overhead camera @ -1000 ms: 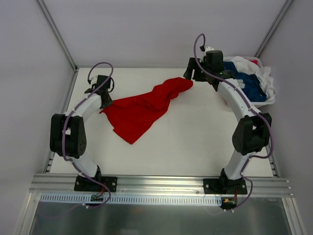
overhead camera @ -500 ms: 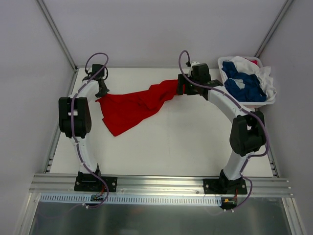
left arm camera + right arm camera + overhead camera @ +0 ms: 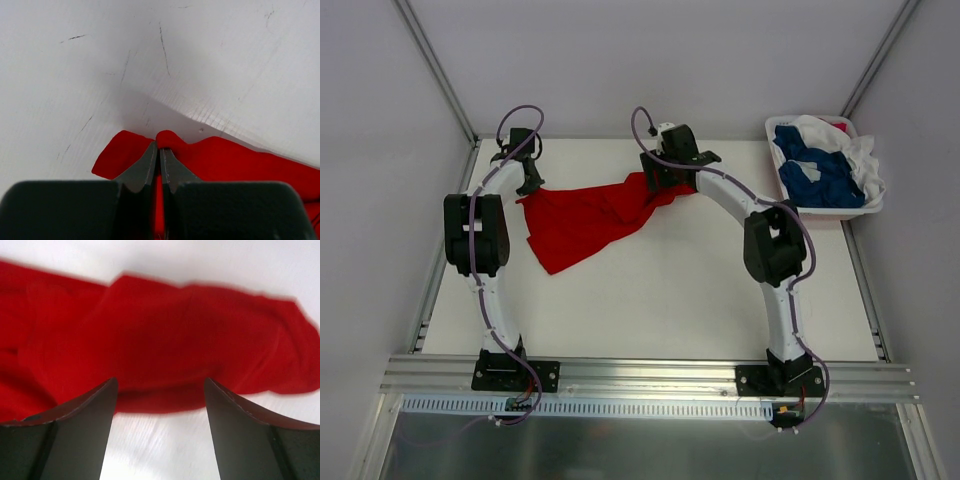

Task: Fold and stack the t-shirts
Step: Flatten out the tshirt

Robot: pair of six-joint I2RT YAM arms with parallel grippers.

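Note:
My right gripper will next pinch the end of the red t-shirt [image 3: 582,215] opposite the corner in my left gripper, to spread it for folding.
A bright red t-shirt [image 3: 582,215] lies crumpled and stretched across the back of the white table [image 3: 670,290]. My left gripper [image 3: 529,186] is shut on its left corner; in the left wrist view the fingertips [image 3: 159,150] pinch a fold of the red t-shirt [image 3: 235,160]. My right gripper [image 3: 658,182] stands open at the shirt's right end, its fingers [image 3: 95,400] wide apart with bare table between them and the red t-shirt [image 3: 165,350] just ahead. Dark blue t-shirts [image 3: 825,175] and white t-shirts [image 3: 865,165] are piled in the basket.
A white plastic basket [image 3: 832,211] sits at the back right corner of the table. White walls close in the back and both sides. A metal rail [image 3: 640,375] runs along the near edge by the arm bases.
The right gripper has swept left from beside the basket to the shirt's right end. The left gripper has drawn the shirt's left corner back and left, and the shirt has slid along with it.

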